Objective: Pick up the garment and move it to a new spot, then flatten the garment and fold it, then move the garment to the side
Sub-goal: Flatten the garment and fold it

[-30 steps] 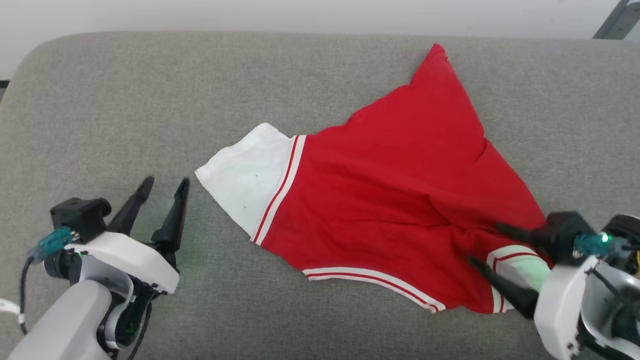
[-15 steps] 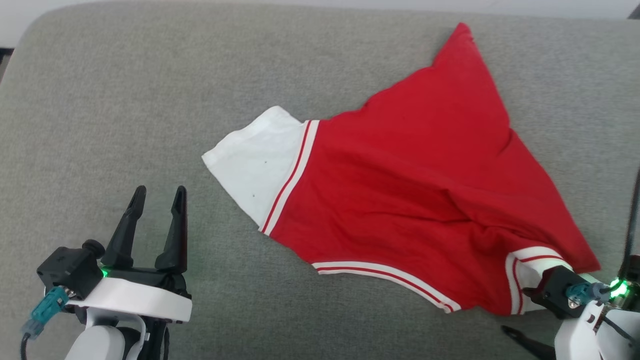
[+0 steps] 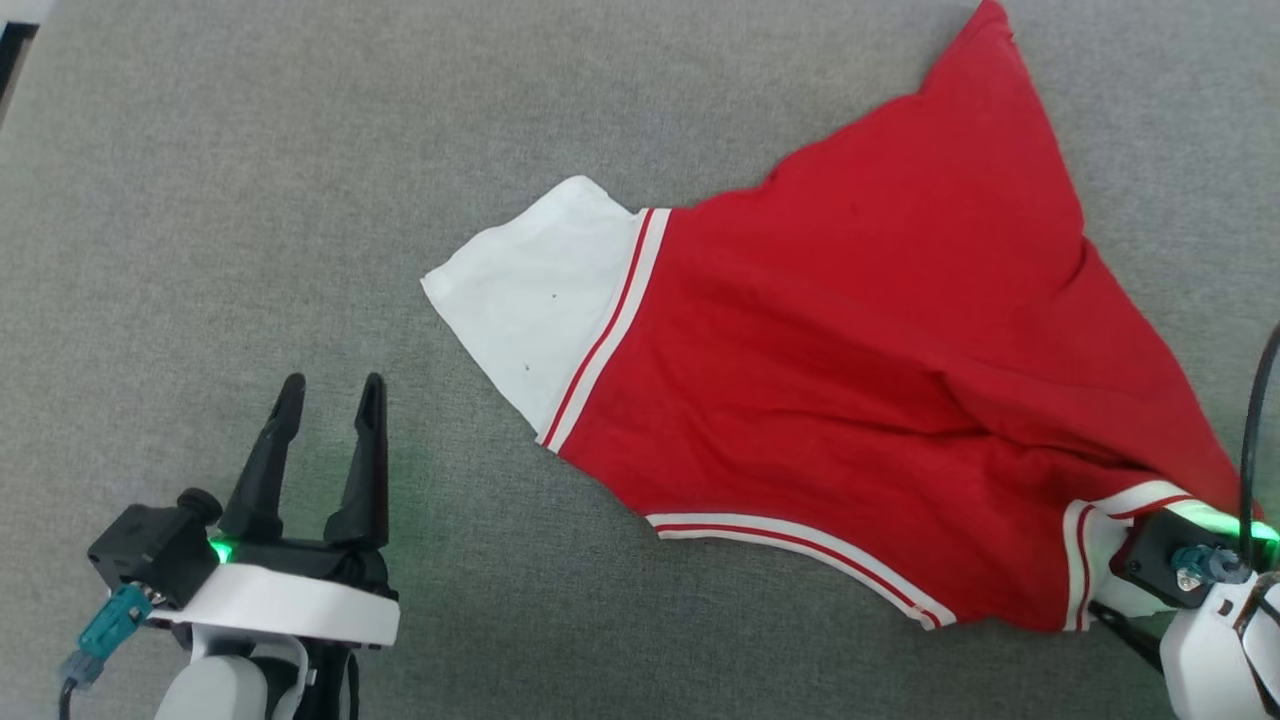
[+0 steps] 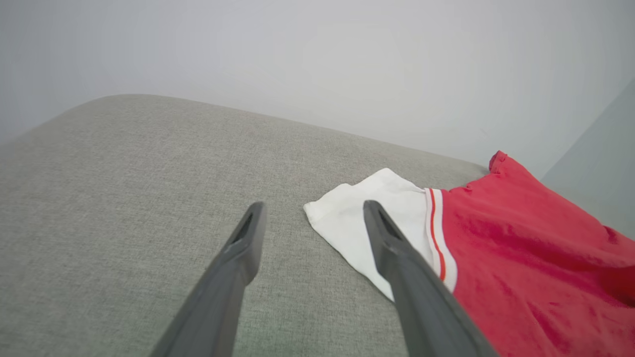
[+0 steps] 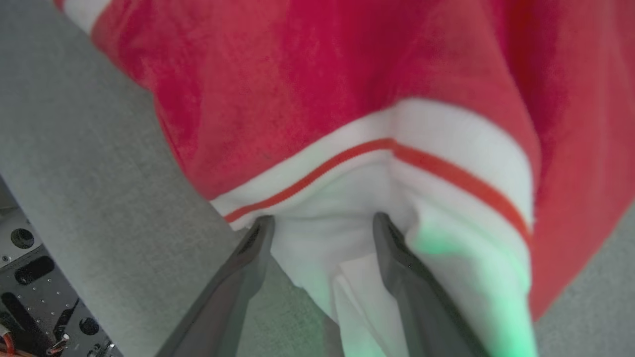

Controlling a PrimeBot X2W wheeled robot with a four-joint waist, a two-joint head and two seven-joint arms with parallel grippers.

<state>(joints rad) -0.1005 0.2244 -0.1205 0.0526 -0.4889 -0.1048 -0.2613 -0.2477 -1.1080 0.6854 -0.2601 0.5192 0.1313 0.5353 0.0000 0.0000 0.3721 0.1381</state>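
The garment's red body [image 3: 888, 324] should stay free to be flattened, so my right gripper should grab the garment by its white sleeve end [image 3: 1106, 559].
The garment [image 3: 850, 330] lies spread on the grey cushion [image 3: 250, 200], bright red with a white end panel [image 3: 535, 300] at its left and striped trim along the near hem. My left gripper [image 3: 333, 385] stands open to the left of that panel, apart from it; in the left wrist view the left gripper [image 4: 313, 207] points just past the panel's corner, with the garment [image 4: 521, 258] to the right. My right gripper [image 5: 322, 220] is open at the garment's [image 5: 347, 64] other white cuff [image 5: 327, 238], which lies loose between its fingers. Its wrist block [image 3: 1165, 560] shows at the lower right.
The grey cushion's far rounded edge [image 4: 297, 124] meets a pale wall [image 4: 317, 49]. Its near edge runs beside the right fingers, with a perforated metal plate [image 5: 30, 277] below it. Bare cushion stretches left of and behind the garment.
The head camera has tilted down and closer. My left gripper has straightened to point up the view. My right gripper has drawn back from over the red fabric to the white cuff. The garment lies as before.
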